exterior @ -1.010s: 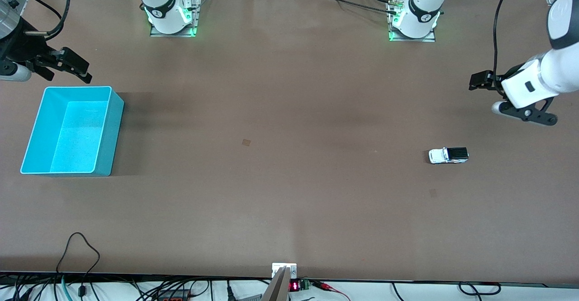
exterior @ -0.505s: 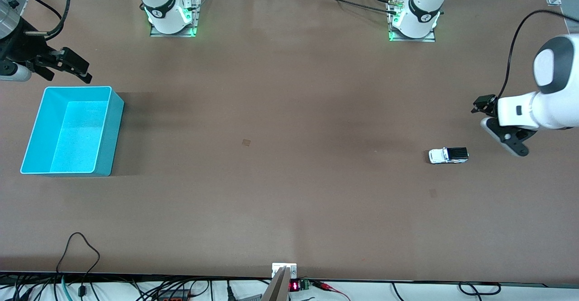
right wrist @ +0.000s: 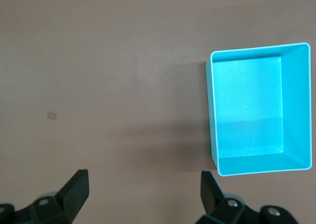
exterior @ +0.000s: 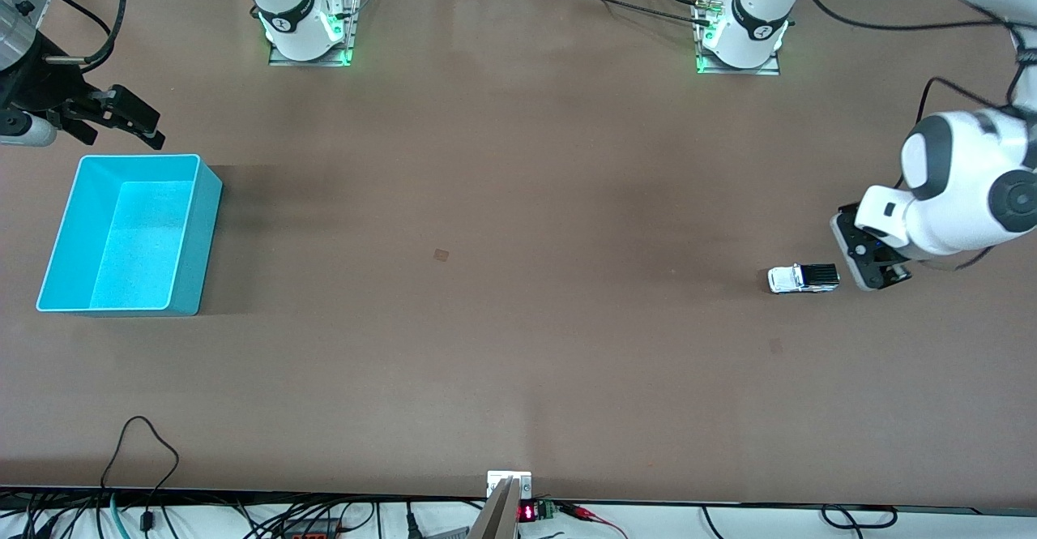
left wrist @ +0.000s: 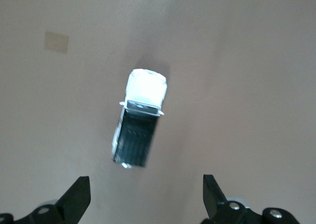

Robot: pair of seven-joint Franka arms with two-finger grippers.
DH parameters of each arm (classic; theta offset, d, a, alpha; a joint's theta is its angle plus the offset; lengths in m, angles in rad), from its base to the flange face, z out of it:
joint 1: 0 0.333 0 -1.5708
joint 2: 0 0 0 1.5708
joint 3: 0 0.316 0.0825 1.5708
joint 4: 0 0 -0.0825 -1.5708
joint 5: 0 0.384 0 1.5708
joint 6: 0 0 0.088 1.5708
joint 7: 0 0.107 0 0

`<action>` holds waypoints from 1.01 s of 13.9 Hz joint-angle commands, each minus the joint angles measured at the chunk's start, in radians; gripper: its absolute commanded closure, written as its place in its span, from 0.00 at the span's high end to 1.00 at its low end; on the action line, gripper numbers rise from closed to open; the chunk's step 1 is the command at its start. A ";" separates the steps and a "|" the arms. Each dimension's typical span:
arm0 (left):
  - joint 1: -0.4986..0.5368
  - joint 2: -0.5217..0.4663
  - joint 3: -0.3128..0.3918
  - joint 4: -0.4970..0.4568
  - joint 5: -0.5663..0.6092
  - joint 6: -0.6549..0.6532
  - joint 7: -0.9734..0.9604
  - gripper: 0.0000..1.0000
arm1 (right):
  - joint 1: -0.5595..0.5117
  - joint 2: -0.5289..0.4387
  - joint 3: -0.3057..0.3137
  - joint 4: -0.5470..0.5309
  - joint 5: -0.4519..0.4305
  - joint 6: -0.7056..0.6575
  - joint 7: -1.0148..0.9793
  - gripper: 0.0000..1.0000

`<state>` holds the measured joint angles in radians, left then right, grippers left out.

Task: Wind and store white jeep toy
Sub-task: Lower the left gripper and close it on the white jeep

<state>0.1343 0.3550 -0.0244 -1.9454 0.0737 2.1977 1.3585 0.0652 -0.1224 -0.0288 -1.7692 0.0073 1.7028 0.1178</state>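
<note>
I should next use my left gripper to grab the white jeep toy by its black roof panel (exterior: 819,277) (left wrist: 136,138). Then I can wind it.
The white jeep toy (exterior: 803,278), with a black roof panel, stands on the brown table toward the left arm's end. My left gripper (exterior: 867,266) hangs just beside the toy, off its black end. In the left wrist view the toy (left wrist: 140,119) lies ahead of the gripper (left wrist: 145,197), whose jaws are wide open and empty. The cyan bin (exterior: 198,239) is empty at the right arm's end. My right gripper (exterior: 134,119) waits open by the bin's edge nearest the bases. In the right wrist view the gripper (right wrist: 143,187) is open over bare table beside the bin (right wrist: 212,115).
Two small tan patches mark the table, one near the middle (exterior: 441,255) and one nearer the front camera than the toy (exterior: 775,346). Cables and a small display unit (exterior: 527,511) run along the table's front edge. The arm bases (exterior: 308,32) stand along the top.
My left arm has swung down and toward the front camera, bringing its gripper from over the table's end to just beside the jeep toy. The toy, bin and right arm have not moved.
</note>
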 commanded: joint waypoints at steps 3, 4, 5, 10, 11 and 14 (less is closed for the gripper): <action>0.001 0.041 -0.003 -0.099 0.015 0.241 0.157 1.00 | 0.005 0.001 -0.006 0.005 -0.001 -0.005 -0.006 1.00; 0.002 0.044 -0.003 -0.125 0.015 0.281 0.159 1.00 | 0.005 0.001 -0.006 0.005 -0.001 -0.006 -0.006 1.00; 0.001 0.047 -0.008 -0.141 0.015 0.296 0.159 1.00 | 0.005 0.001 -0.006 0.005 -0.001 -0.006 -0.006 1.00; 0.004 0.087 -0.011 -0.150 0.014 0.353 0.192 1.00 | 0.005 0.001 -0.006 0.005 -0.001 -0.005 -0.006 1.00; 0.005 0.094 -0.009 -0.148 0.014 0.370 0.192 0.99 | 0.005 0.001 -0.006 0.005 -0.001 -0.006 -0.006 1.00; 0.005 0.096 -0.011 -0.148 0.014 0.372 0.194 0.68 | 0.005 0.001 -0.006 0.005 -0.001 -0.006 -0.007 1.00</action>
<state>0.1313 0.4485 -0.0302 -2.0969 0.0738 2.5568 1.5310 0.0652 -0.1220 -0.0290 -1.7693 0.0073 1.7028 0.1178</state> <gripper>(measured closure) 0.167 0.000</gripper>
